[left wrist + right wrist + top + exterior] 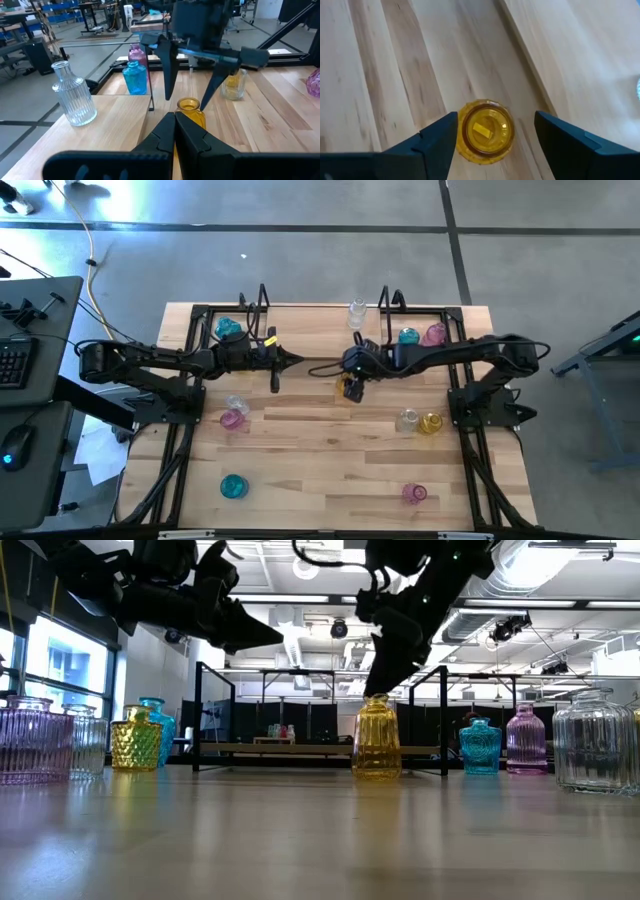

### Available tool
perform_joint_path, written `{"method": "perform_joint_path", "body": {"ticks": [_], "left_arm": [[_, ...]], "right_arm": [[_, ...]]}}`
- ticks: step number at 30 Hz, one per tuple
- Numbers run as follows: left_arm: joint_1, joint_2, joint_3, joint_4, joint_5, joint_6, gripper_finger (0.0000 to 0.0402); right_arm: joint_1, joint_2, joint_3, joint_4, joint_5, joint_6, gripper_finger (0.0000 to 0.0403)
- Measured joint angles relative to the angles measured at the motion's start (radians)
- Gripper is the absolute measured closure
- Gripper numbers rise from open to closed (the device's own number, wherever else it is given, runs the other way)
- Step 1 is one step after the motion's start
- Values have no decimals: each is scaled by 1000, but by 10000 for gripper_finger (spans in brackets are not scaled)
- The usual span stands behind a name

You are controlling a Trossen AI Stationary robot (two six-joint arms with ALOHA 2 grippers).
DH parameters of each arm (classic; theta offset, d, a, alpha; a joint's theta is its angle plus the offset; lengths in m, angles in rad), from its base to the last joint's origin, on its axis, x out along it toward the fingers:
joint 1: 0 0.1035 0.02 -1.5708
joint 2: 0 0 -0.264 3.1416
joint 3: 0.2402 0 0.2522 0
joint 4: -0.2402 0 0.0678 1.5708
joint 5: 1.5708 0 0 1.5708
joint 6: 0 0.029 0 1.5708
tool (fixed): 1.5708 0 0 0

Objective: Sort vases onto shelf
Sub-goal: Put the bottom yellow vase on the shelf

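Next, my right gripper picks up the yellow vase by the rim of its opening [488, 129] to sort it onto the shelf.
A yellow vase [486, 131] stands upright on its base on the wooden table, near the middle [350, 390]. My right gripper [495, 129] hangs over it, open, pointing steeply down. One finger [167, 75] stands on each side of the vase's mouth [189, 104], and I see no touch. My left gripper [174, 116] is shut on nothing and hovers level just left of the vase [292, 362]. The light wooden shelf [320, 750] stands at the far middle of the table. Other vases in pink, teal, yellow and clear stand scattered on the table.
At the far edge stand a clear vase [357, 313], a teal one [228, 328], and a teal and pink pair [420, 335]. A clear and pink pair [234, 413], a clear and yellow pair [419, 422], a teal vase [233, 486] and a pink vase [414, 494] stand nearer. Black rails [180, 450] edge the table.
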Motion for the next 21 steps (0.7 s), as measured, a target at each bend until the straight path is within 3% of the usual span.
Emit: {"method": "perform_joint_path", "body": {"ticks": [8, 17, 21], "left_arm": [[0, 0, 0, -8, 0, 0, 401], [0, 0, 0, -8, 0, 0, 402], [0, 0, 0, -8, 0, 0, 402]], "right_arm": [[0, 47, 0, 12, -1, 3, 157], [0, 46, 2, 28, -17, -4, 280], [0, 46, 1, 47, -33, -43, 283]]}}
